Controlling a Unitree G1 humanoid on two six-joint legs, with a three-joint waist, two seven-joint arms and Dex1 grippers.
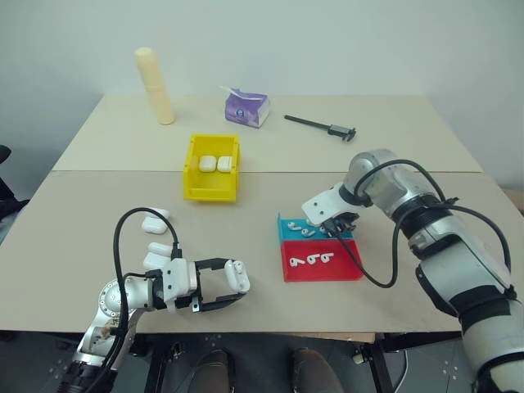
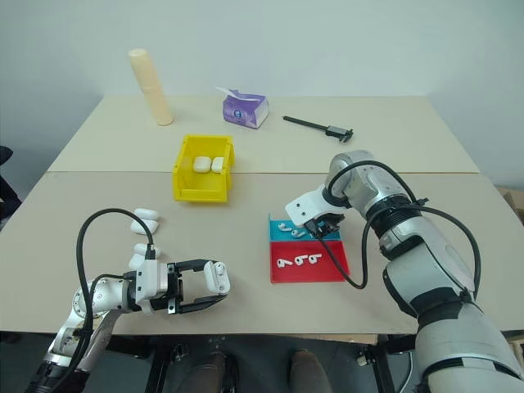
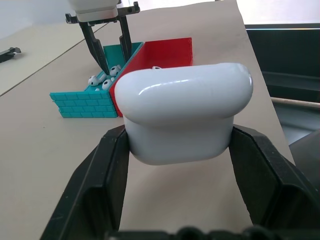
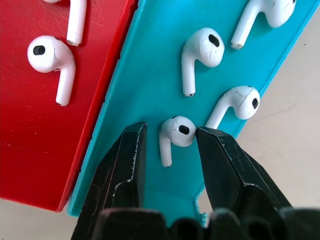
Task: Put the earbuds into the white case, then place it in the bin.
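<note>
My right gripper has its fingers on both sides of the earbud's head, so it is ready to close. Closing now would catch the earbud.
My left gripper is shut on a white case, held just above the table's near edge. My right gripper points down into the teal tray. Its open fingers straddle one of the earbuds lying there, and one fingertip is right against the bud's head. Three more earbuds lie further along the same tray. Other earbuds lie in the red tray beside it. The yellow bin stands mid-table with two white cases inside.
Spare white cases lie on the table near my left arm. At the back stand a cream cylinder, a purple tissue pack and a black caliper. A seam crosses the table under the bin.
</note>
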